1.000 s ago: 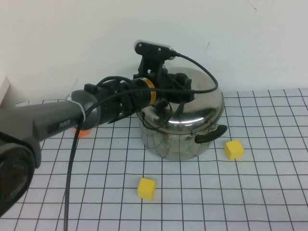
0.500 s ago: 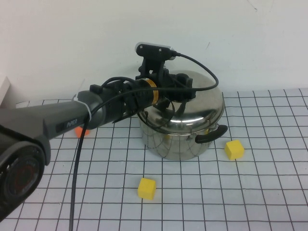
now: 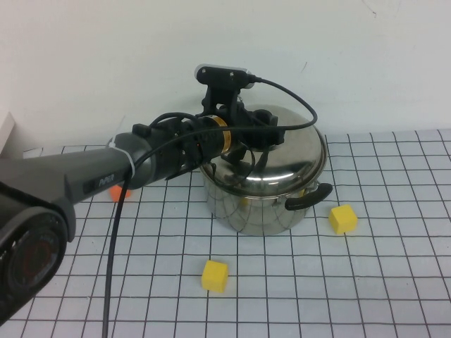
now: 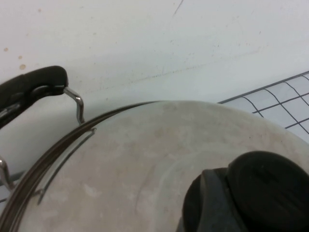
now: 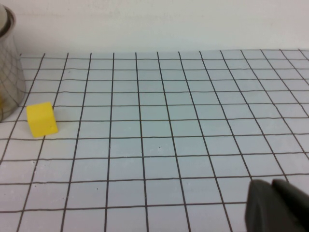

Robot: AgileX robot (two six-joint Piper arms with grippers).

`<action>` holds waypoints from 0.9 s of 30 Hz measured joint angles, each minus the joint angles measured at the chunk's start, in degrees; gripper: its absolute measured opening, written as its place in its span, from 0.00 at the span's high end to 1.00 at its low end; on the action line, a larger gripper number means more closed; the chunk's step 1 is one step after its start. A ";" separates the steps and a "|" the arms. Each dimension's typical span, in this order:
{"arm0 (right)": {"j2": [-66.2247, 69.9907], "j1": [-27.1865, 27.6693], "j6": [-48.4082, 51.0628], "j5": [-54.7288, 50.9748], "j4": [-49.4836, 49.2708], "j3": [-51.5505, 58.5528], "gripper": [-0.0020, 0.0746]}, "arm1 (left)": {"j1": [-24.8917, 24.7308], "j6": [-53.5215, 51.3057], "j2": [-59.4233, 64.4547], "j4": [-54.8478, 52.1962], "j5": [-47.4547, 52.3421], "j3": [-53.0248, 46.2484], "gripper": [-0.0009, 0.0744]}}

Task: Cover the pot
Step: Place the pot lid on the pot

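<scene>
The lid's lower edge sits on the pot's rim, so the lid would stay on and it is now time for my left gripper to release it.
The steel pot [image 3: 254, 204] with black side handles [image 3: 310, 197] stands at the back of the grid mat, near the wall. The domed steel lid [image 3: 289, 158] lies on top of it, slightly tilted. My left gripper [image 3: 264, 134] is over the lid's middle, shut on its black knob [image 4: 270, 188]. In the left wrist view the lid [image 4: 145, 159] fills about the lower half of the picture, with a pot handle [image 4: 34, 87] beyond its rim. My right gripper [image 5: 277, 205] is well above the mat, far to the right of the pot [image 5: 7, 72], shut and empty.
A yellow block [image 3: 215, 275] lies in front of the pot and another [image 3: 342, 218] to its right, also in the right wrist view [image 5: 41, 119]. A small orange object [image 3: 120, 193] lies left of the pot behind my left arm. A white wall stands behind.
My left gripper has shifted the lid a little to the left and brought it down on the pot's rim. The blocks have not moved.
</scene>
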State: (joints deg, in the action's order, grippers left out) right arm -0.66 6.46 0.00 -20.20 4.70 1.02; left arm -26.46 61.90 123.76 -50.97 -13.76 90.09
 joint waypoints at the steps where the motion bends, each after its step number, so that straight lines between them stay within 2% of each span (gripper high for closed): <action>1: 0.00 0.00 0.00 0.00 0.00 0.00 0.96 | 0.00 0.09 0.00 0.00 0.00 0.00 0.54; 15: 0.00 0.00 0.00 0.00 0.00 0.00 0.96 | 0.00 0.37 0.00 -0.20 0.00 0.00 0.54; 21: 0.00 0.00 -0.30 0.00 0.00 0.00 0.96 | 0.00 0.80 -1.69 -1.02 3.77 0.00 0.36; 27: 0.00 0.00 -0.30 0.00 0.00 0.00 0.96 | 0.00 0.86 -9.37 -9.07 10.41 0.00 0.34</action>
State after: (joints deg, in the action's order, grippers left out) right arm -0.66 6.46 -0.30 -20.20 4.70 1.02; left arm -26.46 62.76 114.40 -60.04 -3.35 90.09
